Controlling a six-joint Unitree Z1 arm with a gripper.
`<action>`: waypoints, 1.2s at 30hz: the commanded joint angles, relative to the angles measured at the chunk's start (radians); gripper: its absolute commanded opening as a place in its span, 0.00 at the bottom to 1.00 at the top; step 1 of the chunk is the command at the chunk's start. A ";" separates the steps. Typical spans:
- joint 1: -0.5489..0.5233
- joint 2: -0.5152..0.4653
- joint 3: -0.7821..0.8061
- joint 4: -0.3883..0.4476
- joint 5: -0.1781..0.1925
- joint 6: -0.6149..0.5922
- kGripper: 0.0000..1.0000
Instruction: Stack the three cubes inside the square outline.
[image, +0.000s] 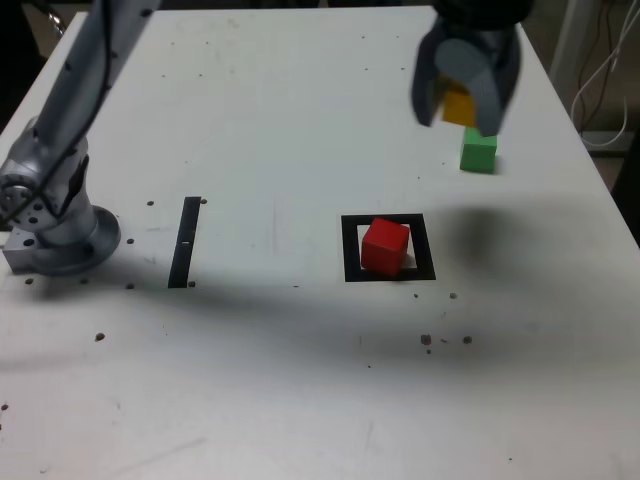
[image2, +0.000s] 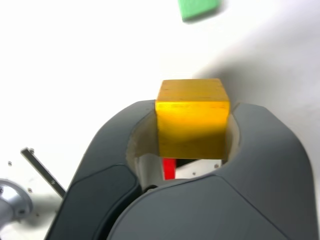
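Note:
I need to move the yellow cube (image: 458, 105) about 11 cm across, over the red cube (image: 384, 246), and lower it about 8 cm before I open my gripper. The yellow cube is still high up and well to the side of the red cube, so it's too early to let go.
My gripper (image: 462, 108) hangs above the table at the exterior view's upper right, shut on the yellow cube (image: 458, 105). In the wrist view the yellow cube (image2: 192, 117) sits clamped between the two dark jaws. The green cube (image: 479, 152) rests on the table just below and behind the gripper, and shows as the green cube (image2: 199, 8) at the wrist picture's edge. The red cube (image: 384, 246) stands inside the square outline (image: 351, 250), near the table's middle; a sliver of the red cube (image2: 169, 168) shows under the yellow one.
A thin black strip (image: 185, 241) lies at the exterior view's left of the outline. The arm's grey base (image: 55, 225) stands at the left edge. Small dark specks dot the white table (image: 280, 380). Cables hang off the table's right side.

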 joint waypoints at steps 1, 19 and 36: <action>-0.040 -0.083 0.085 -0.003 -0.012 -0.053 0.19; -0.256 -0.224 0.412 -0.119 -0.155 -0.298 0.19; -0.255 -0.199 0.595 -0.329 -0.126 -0.311 0.22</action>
